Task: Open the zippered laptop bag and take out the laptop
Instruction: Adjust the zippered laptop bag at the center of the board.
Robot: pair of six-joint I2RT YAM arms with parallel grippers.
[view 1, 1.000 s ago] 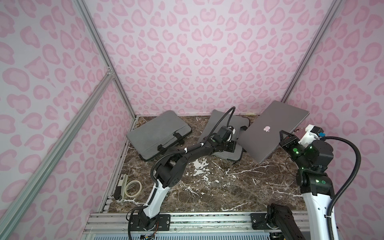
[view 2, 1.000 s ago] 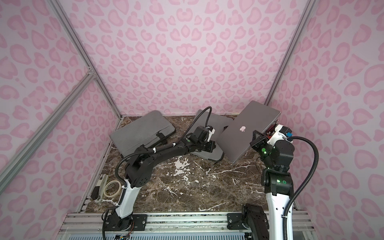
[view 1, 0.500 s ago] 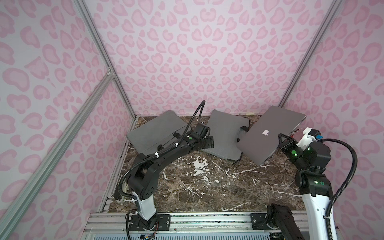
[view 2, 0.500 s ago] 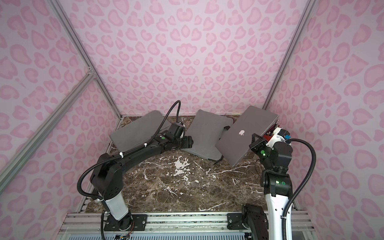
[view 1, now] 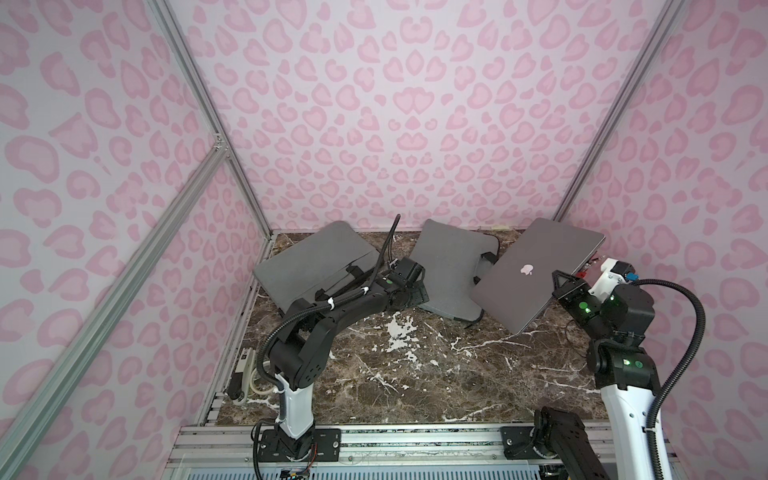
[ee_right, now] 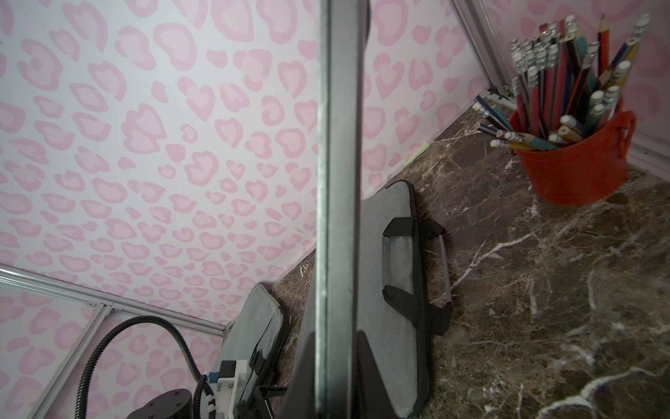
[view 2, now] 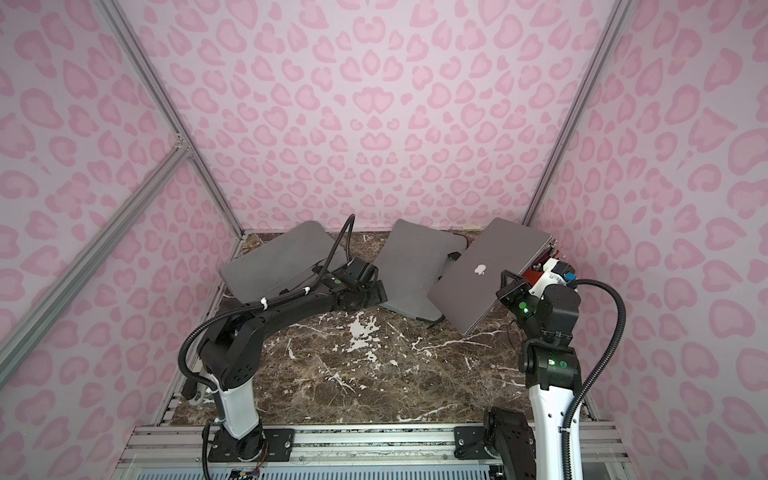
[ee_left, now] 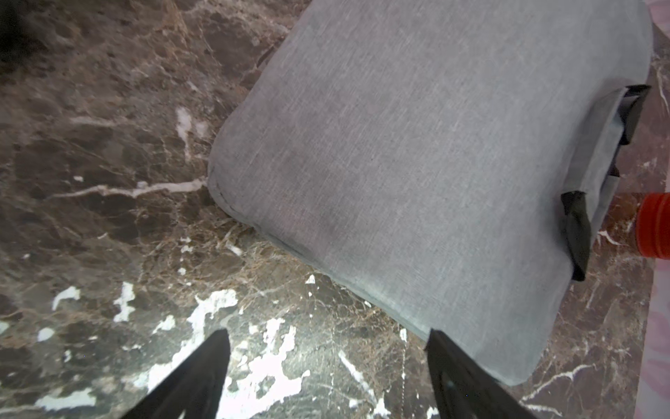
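Observation:
The left gripper next needs to grip the edge of the laptop bag beside the gripper, away from the bag's handles, to turn the bag so that its handles face the robot.
The grey laptop with its white logo hangs tilted at the back right, clear of the bag. My right gripper is shut on its near edge; in the right wrist view that edge runs between the jaws of the right gripper. The grey laptop bag lies flat in the middle back. My left gripper stands open beside the bag's left edge, holding nothing.
A second grey bag lies at the back left, under the left arm's cable. A red cup of pencils stands in the back right corner behind the laptop. A power strip lies along the left rail.
My left gripper has opened, let go of the bag and drawn back to the left. The laptop has sunk slightly in the right gripper.

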